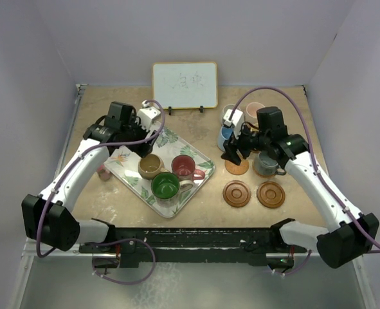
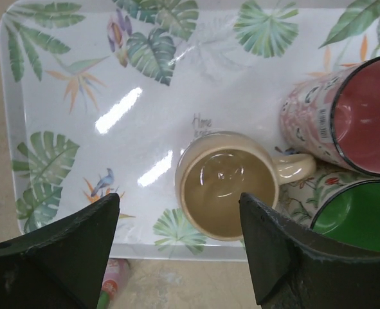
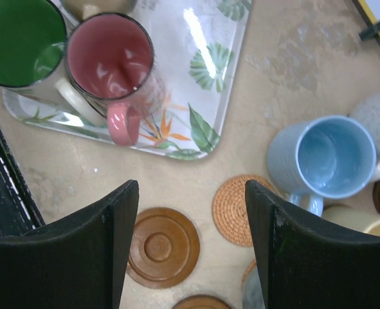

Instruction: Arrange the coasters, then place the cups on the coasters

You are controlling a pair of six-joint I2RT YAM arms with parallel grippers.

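The robot's left hand will next grab the tan cup by its side opposite the cup's handle. The cup's base then stays free to rest on a coaster.
On the leaf-patterned tray stand a tan cup, a red cup and a green cup. My left gripper hovers over the tray's far side, open and empty. In the left wrist view the tan cup sits just beyond the spread left gripper. My right gripper is open above a woven orange coaster. Two brown coasters lie nearer me. In the right wrist view the right gripper holds nothing, with a brown coaster and the woven coaster below it.
A light blue cup, a speckled off-white cup, a pink cup and a grey cup cluster at the right back. A small pink thing lies left of the tray. A whiteboard stands at the back wall.
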